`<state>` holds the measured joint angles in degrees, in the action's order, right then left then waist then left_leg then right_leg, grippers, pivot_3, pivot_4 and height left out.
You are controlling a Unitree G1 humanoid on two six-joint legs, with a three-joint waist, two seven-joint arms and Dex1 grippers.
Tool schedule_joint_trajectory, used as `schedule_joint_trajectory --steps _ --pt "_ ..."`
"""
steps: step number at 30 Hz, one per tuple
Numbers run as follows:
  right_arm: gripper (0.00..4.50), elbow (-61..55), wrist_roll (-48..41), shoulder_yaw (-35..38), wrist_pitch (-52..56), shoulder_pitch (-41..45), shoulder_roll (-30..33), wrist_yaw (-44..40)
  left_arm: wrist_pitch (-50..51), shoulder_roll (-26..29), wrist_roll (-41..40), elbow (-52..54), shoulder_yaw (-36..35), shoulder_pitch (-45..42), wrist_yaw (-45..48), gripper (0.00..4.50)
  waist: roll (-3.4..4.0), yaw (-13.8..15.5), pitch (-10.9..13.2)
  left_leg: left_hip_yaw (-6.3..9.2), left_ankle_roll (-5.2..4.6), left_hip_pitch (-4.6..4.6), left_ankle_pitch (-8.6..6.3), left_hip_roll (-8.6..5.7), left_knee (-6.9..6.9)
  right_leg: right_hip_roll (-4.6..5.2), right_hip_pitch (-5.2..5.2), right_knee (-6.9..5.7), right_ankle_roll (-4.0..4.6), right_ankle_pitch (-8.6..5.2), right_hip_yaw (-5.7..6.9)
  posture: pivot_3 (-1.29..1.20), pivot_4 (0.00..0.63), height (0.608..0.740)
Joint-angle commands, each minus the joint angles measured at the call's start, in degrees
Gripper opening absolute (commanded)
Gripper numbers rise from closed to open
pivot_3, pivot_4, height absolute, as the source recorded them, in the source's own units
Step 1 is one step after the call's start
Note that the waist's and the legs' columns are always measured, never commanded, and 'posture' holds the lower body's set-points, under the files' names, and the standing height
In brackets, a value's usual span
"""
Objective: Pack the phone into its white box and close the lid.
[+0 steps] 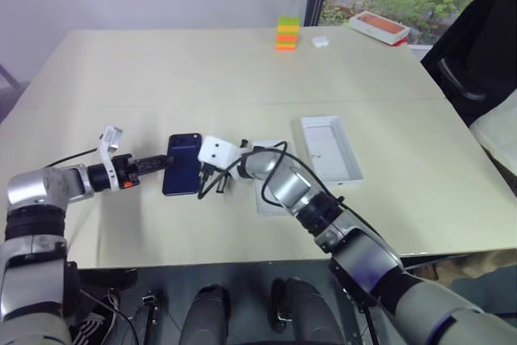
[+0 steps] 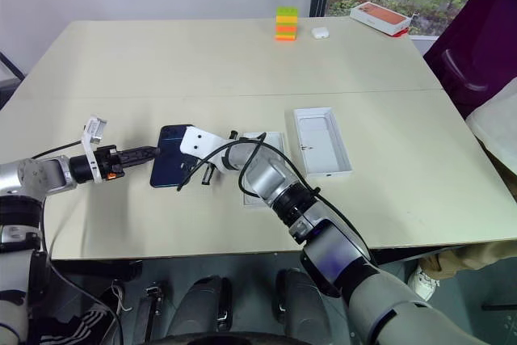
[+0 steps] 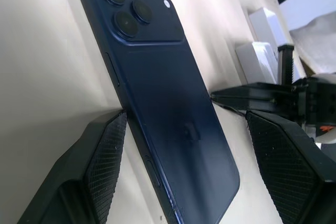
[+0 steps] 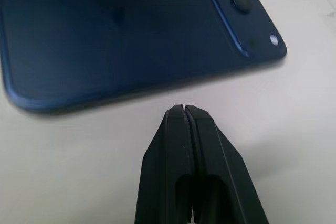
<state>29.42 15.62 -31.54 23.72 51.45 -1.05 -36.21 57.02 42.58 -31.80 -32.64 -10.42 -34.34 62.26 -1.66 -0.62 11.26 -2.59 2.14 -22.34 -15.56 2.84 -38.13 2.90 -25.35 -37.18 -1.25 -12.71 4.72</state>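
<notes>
The left gripper grabs the phone [image 1: 183, 164] by its front and back faces next, to pack it into the navy phone's white box [image 1: 271, 199].
The dark navy phone [image 1: 183, 164] lies back-up on the table, its camera cluster at the far end. My left gripper [image 3: 186, 116] comes in from the left and is open, one finger [image 3: 105, 161] above the other at the phone's left long edge. My right gripper [image 4: 184, 109] is shut and empty, its tip above the table just short of the phone's long right edge. The lid [image 1: 331, 148] lies open side up to the right, white inside with small dark marks. A white tray-like piece [image 2: 266, 145] sits partly under my right arm; I cannot tell if it is the white box.
At the table's far side stand a stack of coloured blocks [image 1: 287, 34], a small white case [image 1: 321, 40] and an orange-topped box [image 1: 380, 27]. A dark chair [image 1: 477, 54] is at the right. The table's front edge [image 1: 242, 260] runs close below my arms.
</notes>
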Motion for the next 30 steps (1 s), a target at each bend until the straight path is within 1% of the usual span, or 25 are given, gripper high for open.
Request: schedule_joint_trajectory --steps 1,7,11,14,18,20,23,25,27,29,30 --pt "0.06 -1.43 0.11 -0.77 1.71 0.14 -1.80 -1.23 1.70 -2.21 0.48 -0.52 1.74 1.81 -0.42 3.81 0.04 0.00 -0.21 0.00 0.00 0.00 0.00 -0.01 0.00 0.00 0.00 0.00 -0.01 0.00 0.00 0.00 0.150 0.740" --pt "0.06 -2.56 -0.36 -0.78 2.67 -0.56 -3.27 -2.01 3.46 -4.29 -0.85 0.53 0.23 2.05 -1.48 3.81 0.11 -0.03 -0.32 0.01 0.00 0.01 0.00 -0.01 0.01 0.00 0.01 0.00 -0.02 -0.01 0.00 0.00 0.150 0.740" --pt "0.06 -3.04 -0.03 -0.66 2.90 -1.00 -2.69 -1.99 8.54 -6.03 -4.05 0.99 -4.13 1.11 -3.44 3.81 0.10 -0.05 -0.33 0.01 0.00 0.01 0.00 -0.01 0.01 0.00 0.02 0.01 -0.03 -0.02 0.00 0.00 0.150 0.740" --pt "0.06 -3.40 0.27 -0.51 2.65 -1.08 -1.85 -2.29 12.27 -6.42 -5.52 3.05 -5.55 1.33 -4.18 3.81 0.09 -0.08 -0.33 0.01 0.00 0.01 0.00 -0.01 0.01 0.00 0.01 0.01 -0.03 -0.02 0.00 0.00 0.150 0.740" --pt "0.06 -3.67 0.11 0.13 2.83 -1.04 -1.85 -2.07 11.55 -5.50 -2.79 5.72 -2.09 3.17 -4.72 3.81 0.09 -0.13 -0.34 0.02 0.00 0.01 0.00 -0.01 0.01 0.00 0.01 0.01 -0.04 -0.02 0.00 0.00 0.150 0.740" --pt "0.06 -3.17 0.53 0.12 2.38 -0.93 -1.76 -1.60 13.34 -6.03 -3.91 5.89 -3.18 2.96 -5.34 3.81 0.09 -0.14 -0.34 0.02 0.00 0.01 0.00 -0.01 0.02 0.00 0.01 0.00 -0.04 -0.02 -0.02 0.00 0.150 0.740" --pt "0.06 -3.47 0.74 0.05 2.31 -1.06 -1.87 -1.51 15.25 -7.11 -4.64 5.65 -4.92 1.89 -7.60 3.81 0.09 -0.09 -0.34 0.03 0.00 0.01 0.00 -0.01 0.02 0.01 0.02 0.01 -0.04 -0.02 -0.03 0.00 0.150 0.740" --pt "0.06 -3.65 0.78 0.24 2.38 -1.12 -1.80 -1.56 15.44 -7.57 -3.40 5.50 -5.05 1.10 -10.14 3.81 0.09 0.03 -0.34 0.03 0.00 0.01 0.00 -0.02 0.02 0.01 0.02 0.01 -0.04 -0.02 -0.02 0.00 0.150 0.740" --pt "0.06 -3.73 0.86 0.46 2.41 -1.18 -1.65 -1.47 16.35 -7.19 -2.74 7.88 -3.89 0.69 -11.52 3.81 0.09 0.10 -0.34 0.07 0.00 0.03 0.00 -0.03 0.02 0.03 0.06 0.01 -0.04 -0.02 -0.01 0.00 0.150 0.740" --pt "0.06 -3.82 0.43 0.92 2.89 -1.24 -1.76 -1.76 17.95 -7.46 -1.84 9.23 -4.60 -0.57 -15.50 3.81 0.09 0.15 -0.34 0.09 0.00 0.04 0.00 -0.04 0.02 0.04 0.09 0.01 -0.04 -0.02 0.00 0.00 0.150 0.740" --pt "0.06 -3.81 0.57 0.84 2.74 -1.38 -1.66 -1.75 20.68 -7.70 -2.28 10.61 -6.17 -1.35 -17.84 3.81 0.09 0.17 -0.34 0.12 0.00 0.05 0.00 -0.04 0.02 0.05 0.11 0.01 -0.04 -0.02 0.01 0.00 0.150 0.740"
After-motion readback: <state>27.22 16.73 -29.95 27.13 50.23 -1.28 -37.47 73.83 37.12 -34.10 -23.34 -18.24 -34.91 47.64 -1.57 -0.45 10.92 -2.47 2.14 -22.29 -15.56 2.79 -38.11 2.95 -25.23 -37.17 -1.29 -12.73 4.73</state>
